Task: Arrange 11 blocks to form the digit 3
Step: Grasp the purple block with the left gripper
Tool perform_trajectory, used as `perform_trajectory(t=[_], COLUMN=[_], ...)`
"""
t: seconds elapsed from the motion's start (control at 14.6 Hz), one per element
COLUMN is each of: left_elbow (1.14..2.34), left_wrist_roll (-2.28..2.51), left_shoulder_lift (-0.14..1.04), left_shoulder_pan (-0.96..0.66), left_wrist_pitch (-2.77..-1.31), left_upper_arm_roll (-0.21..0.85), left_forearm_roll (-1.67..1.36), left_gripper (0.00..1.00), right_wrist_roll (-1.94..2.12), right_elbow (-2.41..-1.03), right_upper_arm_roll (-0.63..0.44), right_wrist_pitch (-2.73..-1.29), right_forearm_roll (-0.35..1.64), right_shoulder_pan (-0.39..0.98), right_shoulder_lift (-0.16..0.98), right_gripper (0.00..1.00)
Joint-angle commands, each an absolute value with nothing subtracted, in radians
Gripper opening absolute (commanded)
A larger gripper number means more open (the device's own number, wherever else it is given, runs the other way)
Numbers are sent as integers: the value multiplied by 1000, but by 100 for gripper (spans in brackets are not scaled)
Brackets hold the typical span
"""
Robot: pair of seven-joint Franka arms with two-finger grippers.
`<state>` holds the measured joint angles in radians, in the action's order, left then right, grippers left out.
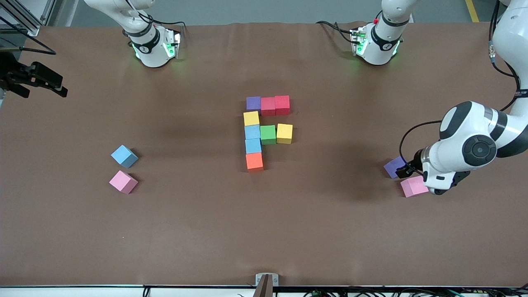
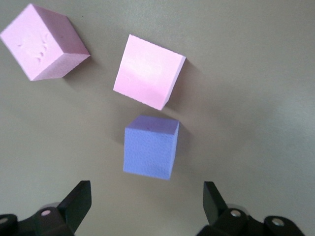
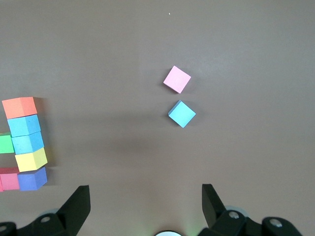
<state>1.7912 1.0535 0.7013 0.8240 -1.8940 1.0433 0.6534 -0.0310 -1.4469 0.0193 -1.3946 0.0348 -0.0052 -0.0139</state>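
Note:
My left gripper is to grab the loose purple block next by its two open sides, beside the side that a pink block sits close against.
Nine blocks touch in the table's middle. A purple block (image 1: 253, 103) and two red blocks (image 1: 274, 105) form one bar. A column of yellow (image 1: 251, 118), two light blue (image 1: 252, 139) and orange (image 1: 254, 161) runs nearer the camera, with green (image 1: 268, 134) and yellow (image 1: 284, 133) as a middle bar. My left gripper (image 1: 403, 170) (image 2: 146, 199) hangs open, low over a loose purple block (image 1: 394, 167) (image 2: 150, 146), which lies just ahead of the fingertips. Two pink blocks (image 2: 147, 73) (image 2: 42, 42) lie beside it. My right gripper (image 3: 145, 201) is open and empty, high over the table.
A light blue block (image 1: 124, 156) (image 3: 181, 113) and a pink block (image 1: 123, 182) (image 3: 177, 79) lie loose toward the right arm's end. One pink block (image 1: 413, 186) shows beside the left arm's wrist. My black right gripper juts over the table edge at the right arm's end.

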Motion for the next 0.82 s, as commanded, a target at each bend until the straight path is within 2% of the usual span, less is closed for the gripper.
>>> perform_trajectory(t=[0.0, 0.21, 0.48, 0.75], left_elbow=[1896, 1960, 1979, 2014], left_wrist_roll=[1051, 1051, 1054, 1052], left_shoulder_lift=[698, 709, 739, 752], left_shoulder_pan=[899, 945, 963, 959], left_wrist_pitch=[-2003, -2107, -2192, -2278], left_upper_arm_roll=[1065, 1060, 1057, 1005], left_forearm_roll=[718, 782, 782, 785], left_gripper=[100, 100, 100, 100], right_wrist_roll=[-23, -26, -25, -23], right_elbow=[-1439, -1437, -1433, -1431], right_upper_arm_roll=[23, 23, 21, 20], right_wrist_pitch=[-1387, -1388, -1391, -1390], right_forearm_roll=[25, 25, 25, 25], right_shoulder_pan=[-8, -12, -14, -17], right_shoulder_lift=[-11, -11, -11, -11], right_gripper=[100, 100, 100, 100])
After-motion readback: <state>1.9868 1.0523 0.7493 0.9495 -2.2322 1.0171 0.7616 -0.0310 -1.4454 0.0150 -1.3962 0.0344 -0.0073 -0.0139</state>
